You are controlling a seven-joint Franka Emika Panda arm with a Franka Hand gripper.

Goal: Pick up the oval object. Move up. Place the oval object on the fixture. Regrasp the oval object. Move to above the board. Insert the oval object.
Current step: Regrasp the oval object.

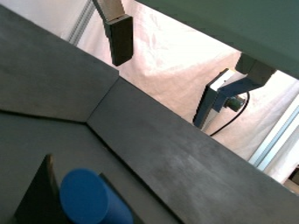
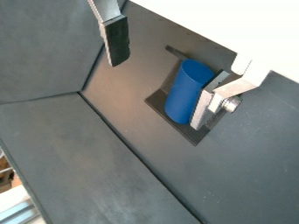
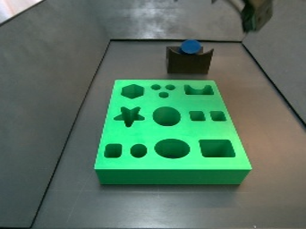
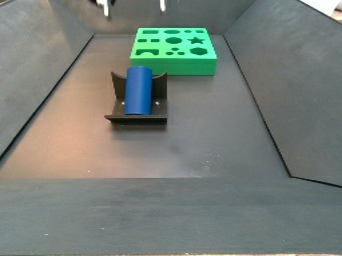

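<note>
The blue peg's other end should stay free to enter the green board, so my gripper should next grab the peg by its sides near one oval end.
The oval object, a blue peg, rests in the notch of the dark fixture, apart from both fingers. Both wrist views show it too: the peg leans in the fixture, and its oval end shows low in one of them. My gripper is open and holds nothing. It hangs high over the fixture, with only its fingertips in sight at the picture's edge. The green board with shaped holes lies flat near the fixture.
Dark sloping walls close in the floor on both sides. A pale sheet lies beyond the floor's edge. The board sits behind the fixture in the second side view.
</note>
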